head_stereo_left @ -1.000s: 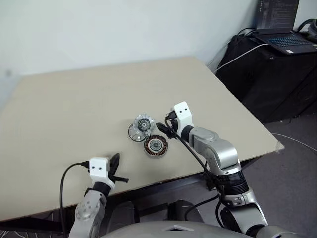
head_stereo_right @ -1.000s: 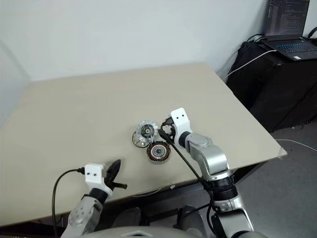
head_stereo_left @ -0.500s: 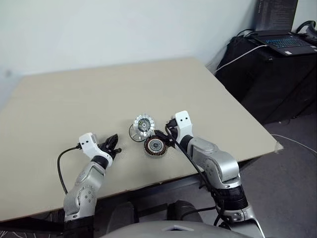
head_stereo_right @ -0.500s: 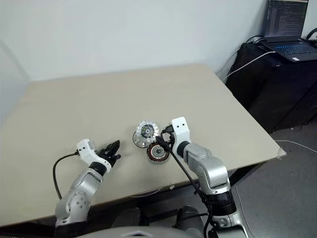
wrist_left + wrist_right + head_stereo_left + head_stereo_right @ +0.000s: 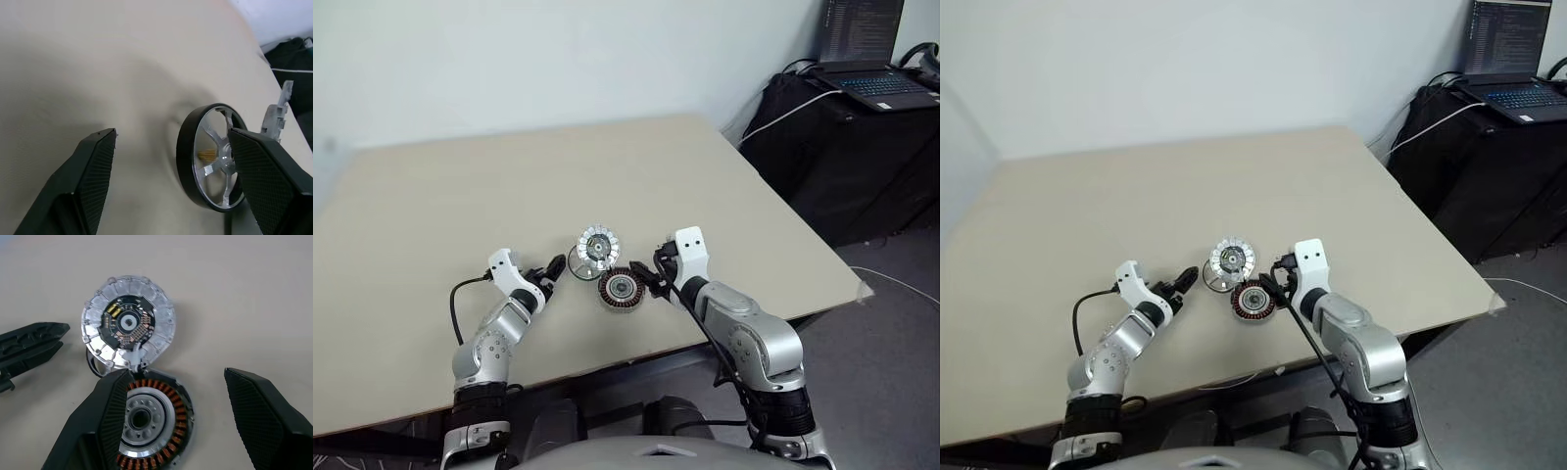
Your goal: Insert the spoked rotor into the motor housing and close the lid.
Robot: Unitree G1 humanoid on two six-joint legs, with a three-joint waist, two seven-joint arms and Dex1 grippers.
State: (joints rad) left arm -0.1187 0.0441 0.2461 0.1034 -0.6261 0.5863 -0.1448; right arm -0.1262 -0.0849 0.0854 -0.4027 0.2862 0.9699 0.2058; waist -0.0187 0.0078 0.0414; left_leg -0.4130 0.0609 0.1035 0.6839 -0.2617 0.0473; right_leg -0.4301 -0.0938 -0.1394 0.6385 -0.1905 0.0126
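Observation:
My left gripper needs to move about 6 cm across the table toward the rotor before it closes. Its fingers are short of the rotor's black rim (image 5: 572, 262) (image 5: 188, 152), with bare tabletop between them, so they would miss if they closed now.
The motor housing (image 5: 621, 288), a dark puck with copper windings, lies near the table's front edge. Just behind it the lid (image 5: 597, 247) shows its pale-segmented face and rests tilted, partly over the spoked rotor (image 5: 210, 169), a dark ring with silver spokes whose rim peeks out at the lid's left (image 5: 576, 264). My left gripper (image 5: 553, 271) is open just left of the rotor, and the ring lies a little ahead of its fingertips (image 5: 98, 161). To the right of the housing my right gripper (image 5: 178, 374) stands open and empty, one finger (image 5: 105, 431) covering part of the housing (image 5: 149, 418).
The beige table (image 5: 460, 176) stretches wide behind and to the left of the parts. Its front edge runs close below the housing. A black stand with an open laptop (image 5: 876, 78) sits beyond the table's right corner.
My left arm has come forward from the table's front edge to the rotor, and its fingers have stayed open. The right gripper has drawn back from beside the lid to beside the housing.

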